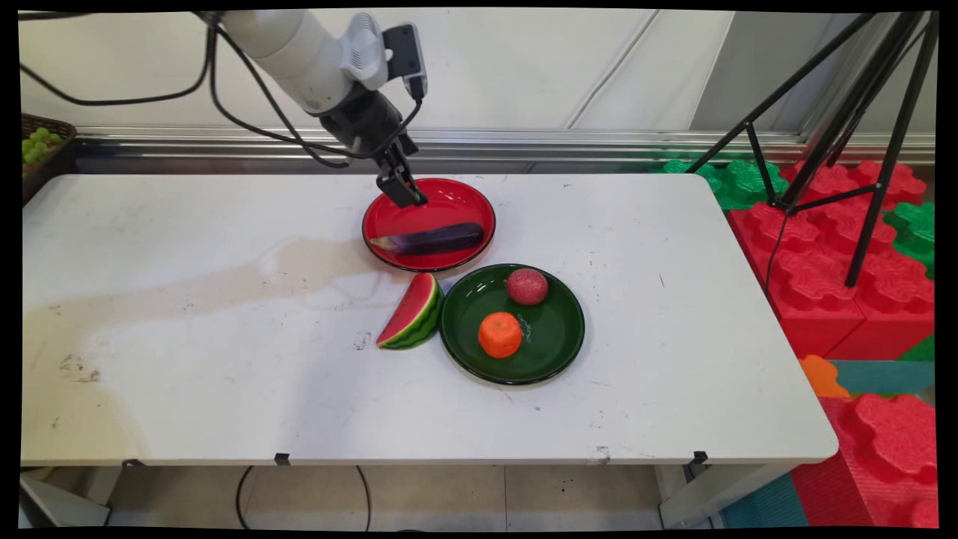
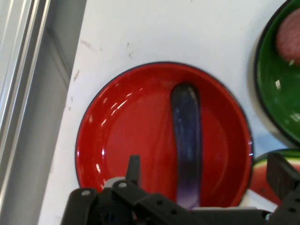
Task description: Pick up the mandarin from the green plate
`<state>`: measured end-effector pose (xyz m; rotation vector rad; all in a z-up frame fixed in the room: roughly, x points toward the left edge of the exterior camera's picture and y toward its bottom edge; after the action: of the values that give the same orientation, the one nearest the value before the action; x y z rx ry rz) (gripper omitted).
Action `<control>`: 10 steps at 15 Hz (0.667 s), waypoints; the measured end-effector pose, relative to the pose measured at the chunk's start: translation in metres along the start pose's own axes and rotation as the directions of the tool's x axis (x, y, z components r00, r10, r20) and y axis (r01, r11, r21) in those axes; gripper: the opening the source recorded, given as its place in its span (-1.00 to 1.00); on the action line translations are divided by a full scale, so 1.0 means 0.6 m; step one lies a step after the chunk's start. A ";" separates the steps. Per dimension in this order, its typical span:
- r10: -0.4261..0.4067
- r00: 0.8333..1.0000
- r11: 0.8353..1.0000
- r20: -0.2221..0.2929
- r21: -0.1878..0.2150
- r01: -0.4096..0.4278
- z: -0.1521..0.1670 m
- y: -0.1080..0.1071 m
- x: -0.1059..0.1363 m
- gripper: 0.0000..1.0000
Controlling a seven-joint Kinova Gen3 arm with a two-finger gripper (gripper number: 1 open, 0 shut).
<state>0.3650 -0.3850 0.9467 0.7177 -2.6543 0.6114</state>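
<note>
My gripper is going to grab the orange by its rounded sides next, to move the orange (image 1: pixel 500 335) from the green plate to the red plate (image 1: pixel 456 191).
A dark purple eggplant (image 1: pixel 434 239) (image 2: pixel 187 140) lies across a red plate (image 1: pixel 456 191) (image 2: pixel 122 122) near the table's back middle. My gripper (image 1: pixel 404 191) (image 2: pixel 208 173) hangs open just above the plate's back left rim, holding nothing. In the hand view the eggplant's near end lies between the two spread fingers. A green plate (image 1: pixel 554 329) (image 2: pixel 276 93) in front of the red one carries an orange (image 1: pixel 500 335) and a speckled red fruit (image 1: pixel 527 286) (image 2: pixel 288 40). A watermelon slice (image 1: pixel 410 313) (image 2: pixel 260 176) rests on the table against the green plate's left side.
A wicker basket of green grapes (image 1: pixel 37 146) sits beyond the table's back left corner. A black tripod (image 1: pixel 846 112) and red and green foam blocks (image 1: pixel 846 247) stand off the right edge. A metal rail runs along the wall behind the table.
</note>
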 end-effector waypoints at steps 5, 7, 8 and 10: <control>-0.060 0.998 0.998 -0.024 -0.007 0.060 -0.058 0.076 0.008 1.00; -0.083 0.996 0.996 -0.022 -0.022 0.082 -0.070 0.110 0.013 1.00; -0.088 0.996 0.996 -0.020 -0.028 0.087 -0.073 0.122 0.016 1.00; -0.100 0.995 0.994 -0.014 -0.041 0.100 -0.077 0.146 0.022 1.00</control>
<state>0.3163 -0.2997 0.9637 0.8248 -2.5900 0.5324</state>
